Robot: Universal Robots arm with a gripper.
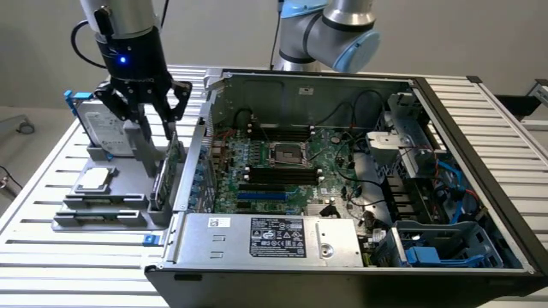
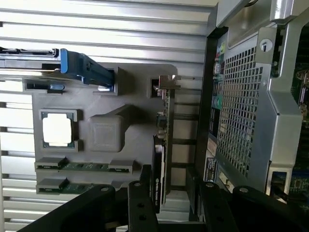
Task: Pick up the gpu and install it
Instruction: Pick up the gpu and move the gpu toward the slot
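Note:
I will grip the GPU next by its exposed top edge (image 1: 169,154), because the computer case stands close beside it and the holder's slot hides its lower edge.
The gpu (image 1: 169,168) stands on edge in a slot at the right side of the grey parts holder (image 1: 128,192), right beside the computer case. In the wrist view the gpu (image 2: 161,164) appears edge-on, a thin black and green card with its silver bracket (image 2: 167,82) at the far end. My gripper (image 1: 153,123) hangs just above the card's back half. The gripper (image 2: 169,195) is open, its black fingers (image 2: 145,193) standing on either side of the card's top edge with a gap to it. Nothing is held.
The open computer case (image 1: 462,128) with its motherboard (image 1: 287,170) lies to the exterior view's right of the holder. In the holder sit a silver hard drive in a blue frame (image 1: 104,131), a square processor chip (image 1: 94,181) and two memory sticks (image 1: 99,215). The slatted table (image 1: 51,256) runs beneath.

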